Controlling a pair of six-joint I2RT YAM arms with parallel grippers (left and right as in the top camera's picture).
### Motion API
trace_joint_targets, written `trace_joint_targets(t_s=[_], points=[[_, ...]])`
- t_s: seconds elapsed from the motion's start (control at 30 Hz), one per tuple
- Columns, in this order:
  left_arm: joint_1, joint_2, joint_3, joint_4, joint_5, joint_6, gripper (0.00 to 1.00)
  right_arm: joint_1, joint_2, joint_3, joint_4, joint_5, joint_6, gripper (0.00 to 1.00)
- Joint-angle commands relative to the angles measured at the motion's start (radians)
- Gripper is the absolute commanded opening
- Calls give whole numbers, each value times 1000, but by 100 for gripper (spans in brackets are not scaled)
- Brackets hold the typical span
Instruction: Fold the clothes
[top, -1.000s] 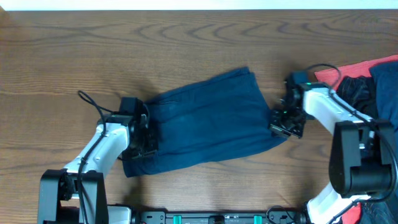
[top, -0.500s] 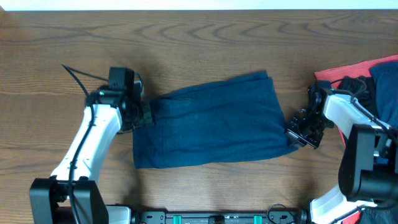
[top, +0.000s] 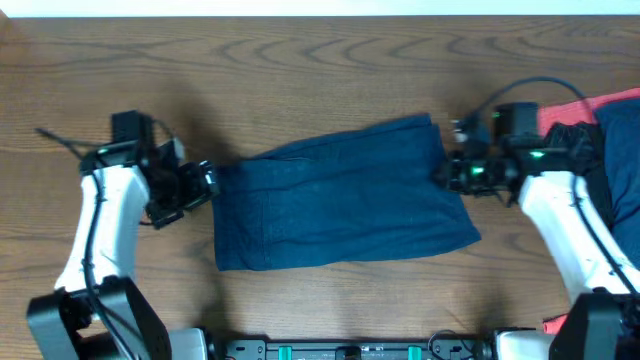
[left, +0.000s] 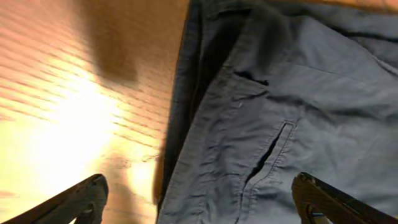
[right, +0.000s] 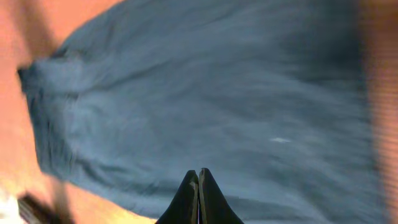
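Observation:
My left gripper grabs the dark navy shorts (top: 340, 195) by the end edge beside the pocket slit next, to fold that end across.
The dark navy shorts (top: 340, 195) lie flat across the middle of the wooden table, folded into a rough rectangle. My left gripper (top: 203, 181) sits at their left edge. In the left wrist view this gripper (left: 199, 208) is open, its fingers (left: 81, 199) spread wide over the shorts (left: 292, 93) and the bare wood. A pocket slit shows in the cloth. My right gripper (top: 444, 174) is at the shorts' upper right corner. In the right wrist view it (right: 198, 183) is shut, hovering over the blurred blue cloth (right: 205, 93) with nothing seen between the jaws.
A bright red cloth (top: 590, 108), a shiny black garment (top: 568, 140) and another blue cloth (top: 622, 140) are piled at the right edge, behind the right arm. Bare wood table (top: 300, 60) surrounds the shorts.
The left gripper opened, let go of the shorts' left edge and drew back to the left. The shorts slid right, then stayed. The right gripper moved from their lower right corner to the upper right.

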Motion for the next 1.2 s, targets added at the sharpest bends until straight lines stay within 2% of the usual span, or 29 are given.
trace_joint_targets(t_s=[0.0, 0.07, 0.23, 0.4, 0.57, 0.63, 0.83, 0.93, 1.03, 1.1, 1.17], points=[[53, 60, -27, -2, 193, 105, 97, 112, 68, 2, 15, 80, 63, 1], [56, 108, -31, -3, 207, 108, 97, 153, 114, 2, 23, 181, 178, 1], [26, 230, -39, 27, 211, 116, 98, 161, 216, 2, 72, 190, 320, 1], [19, 322, -39, 67, 204, 117, 97, 163, 264, 2, 101, 175, 344, 1], [5, 388, -39, 117, 114, 119, 96, 163, 264, 2, 114, 180, 344, 1], [-12, 404, -39, 135, 127, 126, 92, 163, 264, 2, 121, 180, 344, 1], [-105, 414, -39, 164, 130, 150, 73, 163, 264, 2, 126, 179, 344, 1], [-146, 414, -39, 176, 131, 149, 58, 163, 264, 2, 126, 179, 344, 1], [-163, 414, -39, 183, 130, 149, 40, 163, 264, 2, 123, 179, 344, 1], [-163, 414, -39, 181, 130, 149, 23, 163, 264, 2, 122, 179, 344, 1], [-157, 414, -39, 175, 130, 149, 13, 163, 264, 2, 122, 179, 343, 1]])
